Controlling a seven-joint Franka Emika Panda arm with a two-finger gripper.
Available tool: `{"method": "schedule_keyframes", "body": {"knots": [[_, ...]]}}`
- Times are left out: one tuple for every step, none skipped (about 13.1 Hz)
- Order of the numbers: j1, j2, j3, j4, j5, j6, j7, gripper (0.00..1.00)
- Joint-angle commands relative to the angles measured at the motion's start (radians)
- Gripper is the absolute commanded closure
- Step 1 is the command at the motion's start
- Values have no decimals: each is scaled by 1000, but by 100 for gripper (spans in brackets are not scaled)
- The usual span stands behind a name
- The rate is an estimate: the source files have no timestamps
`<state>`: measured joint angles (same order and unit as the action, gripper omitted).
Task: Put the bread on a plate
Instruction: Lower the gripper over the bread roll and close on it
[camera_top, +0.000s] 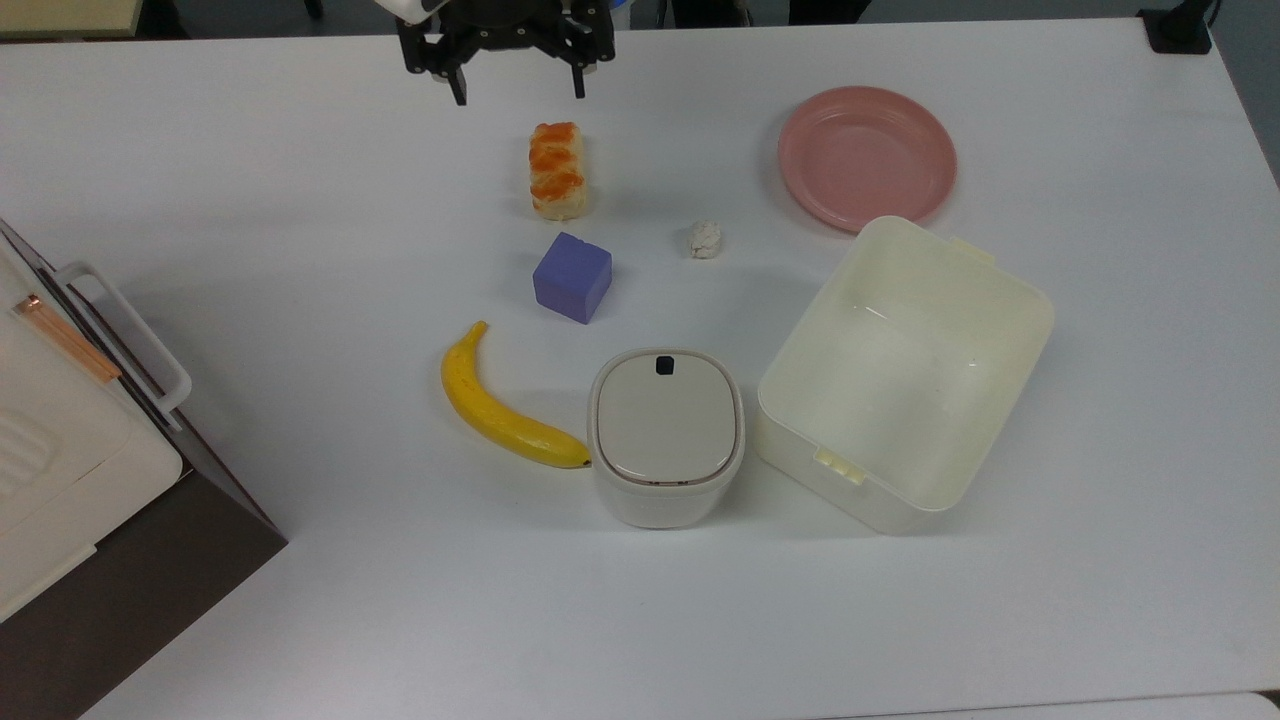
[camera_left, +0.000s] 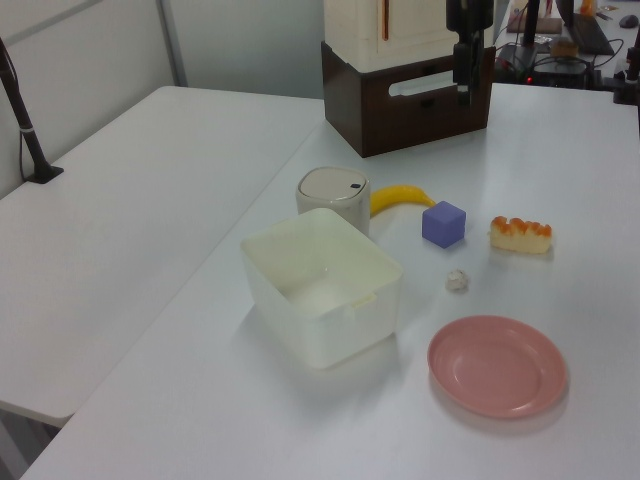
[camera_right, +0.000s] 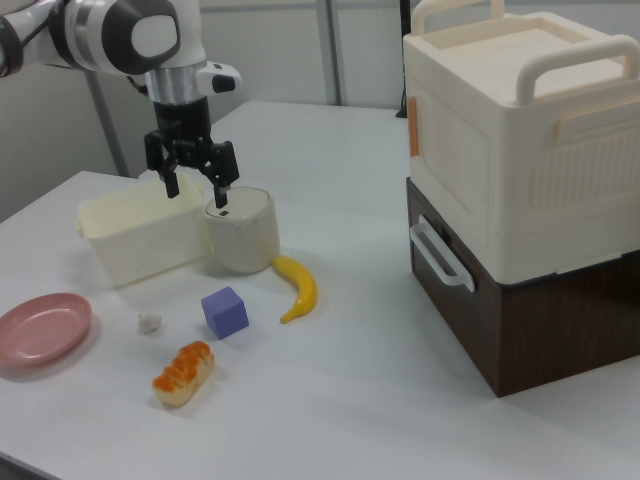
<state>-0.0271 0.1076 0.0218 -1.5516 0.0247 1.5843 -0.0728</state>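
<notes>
The robot's gripper should next grab the bread around the middle of its loaf (camera_left: 520, 236), so that the bread can go on the plate (camera_left: 497, 365).
The bread (camera_top: 557, 170), a small loaf with a toasted orange top, lies on the white table (camera_top: 300, 200) beyond the purple cube (camera_top: 572, 277); it shows too as the bread (camera_left: 520, 235) and the bread (camera_right: 183, 372). The pink plate (camera_top: 866, 156) sits empty at the top view's upper right, also the plate (camera_left: 497, 365) and the plate (camera_right: 42, 328). My gripper (camera_top: 518, 96) hangs open in the air above the table, just past the bread's far end and slightly to the top view's left, seen as the gripper (camera_right: 197, 191) with nothing between its fingers.
A white lumpy ball (camera_top: 705, 239) lies between bread and plate. A banana (camera_top: 498, 412), a lidded white bin (camera_top: 665, 435) and an open cream tub (camera_top: 905, 372) stand in the near half. A cream and brown box (camera_top: 70, 470) stands at the top view's left edge.
</notes>
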Motion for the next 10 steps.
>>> {"method": "schedule_keyframes", "body": {"knots": [[22,-22,-10,-36,0,-21,-16,0],[26,-25,-10,-66,-6,-24,-18,0],[39,-26,-10,-94,-31,-24,-18,0],[64,-25,-10,-120,-70,-21,-18,0],[78,-23,-10,-149,-101,-18,-19,0],[85,-25,-10,-192,-121,-10,-19,0],[94,-26,-10,-230,-140,-7,-19,0],[111,-28,-10,-260,-153,3,-19,0],[114,-32,-10,-303,-155,25,-19,0],[115,-32,-10,-330,-155,43,-19,0]]}}
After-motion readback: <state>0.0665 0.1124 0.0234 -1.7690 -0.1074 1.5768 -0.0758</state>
